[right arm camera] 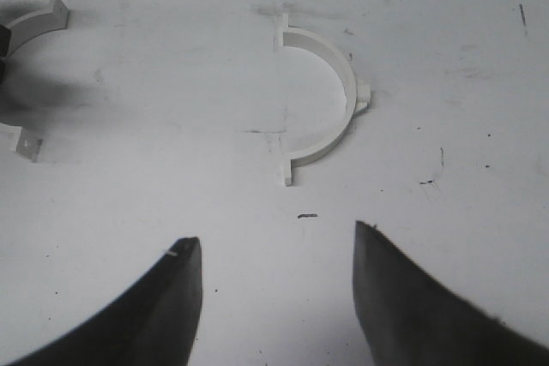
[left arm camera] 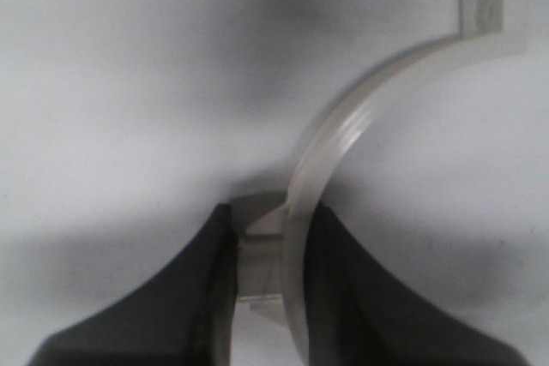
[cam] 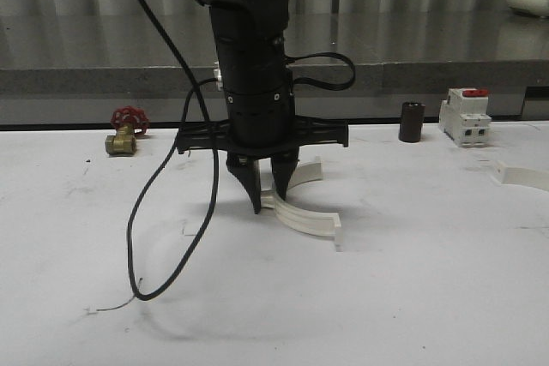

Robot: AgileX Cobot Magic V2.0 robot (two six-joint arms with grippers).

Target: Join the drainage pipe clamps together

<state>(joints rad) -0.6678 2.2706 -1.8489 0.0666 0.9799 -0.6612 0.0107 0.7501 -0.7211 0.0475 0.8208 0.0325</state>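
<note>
The clamp's lower edge (cam: 310, 227) rests flat on the tabletop, so it is time for my left gripper to open now.
One white drainage pipe clamp (cam: 302, 214) lies on the white table at the centre. My left gripper (cam: 268, 201) stands straight down over it, fingertips at the table. In the left wrist view the clamp's curved band (left arm camera: 343, 139) runs between the black fingers (left arm camera: 343, 280), and its small lug fills the rest of the gap, so my left gripper (left arm camera: 268, 220) is shut on it. A second clamp (cam: 521, 175) lies flat at the table's right edge. That clamp (right arm camera: 334, 100) sits ahead of my open, empty right gripper (right arm camera: 276, 246).
A brass valve with a red handle (cam: 126, 130) sits at the back left. A dark cylinder (cam: 412, 122) and a white breaker with a red top (cam: 465, 116) stand at the back right. A black cable (cam: 163, 212) loops down from the left arm onto the table.
</note>
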